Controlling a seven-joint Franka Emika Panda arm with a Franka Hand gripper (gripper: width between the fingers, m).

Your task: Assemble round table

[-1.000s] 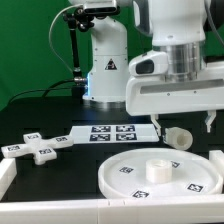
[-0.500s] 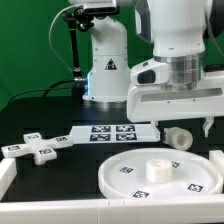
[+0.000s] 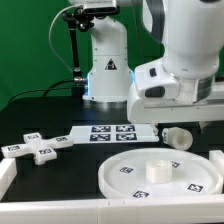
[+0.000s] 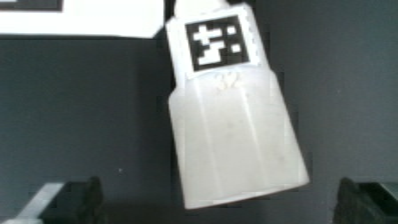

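Observation:
The leg's end is still short of my gripper's open fingers, so it is too early to close. First, my gripper moves toward the leg's thick end (image 3: 179, 138).
The short thick white leg (image 3: 178, 137) lies on its side on the black table at the exterior view's right, just behind the large rimmed round disc (image 3: 160, 172). My gripper (image 3: 183, 121) hangs tilted just above the leg. In the wrist view the leg (image 4: 231, 130), with a tag at one end, lies between my fingers (image 4: 71, 200), which stand wide apart and do not touch it. My gripper (image 4: 222, 203) is open and empty. The cross-shaped piece (image 3: 40, 146) lies at the exterior view's left.
The marker board (image 3: 112, 133) lies flat between the cross-shaped piece and the leg. White blocks stand at the front left (image 3: 5, 178) and front right (image 3: 217, 160) corners. The robot base (image 3: 105, 65) stands behind.
My hand has turned and tilted above the leg, after coming slightly lower. The leg, the disc and the cross-shaped piece have not moved.

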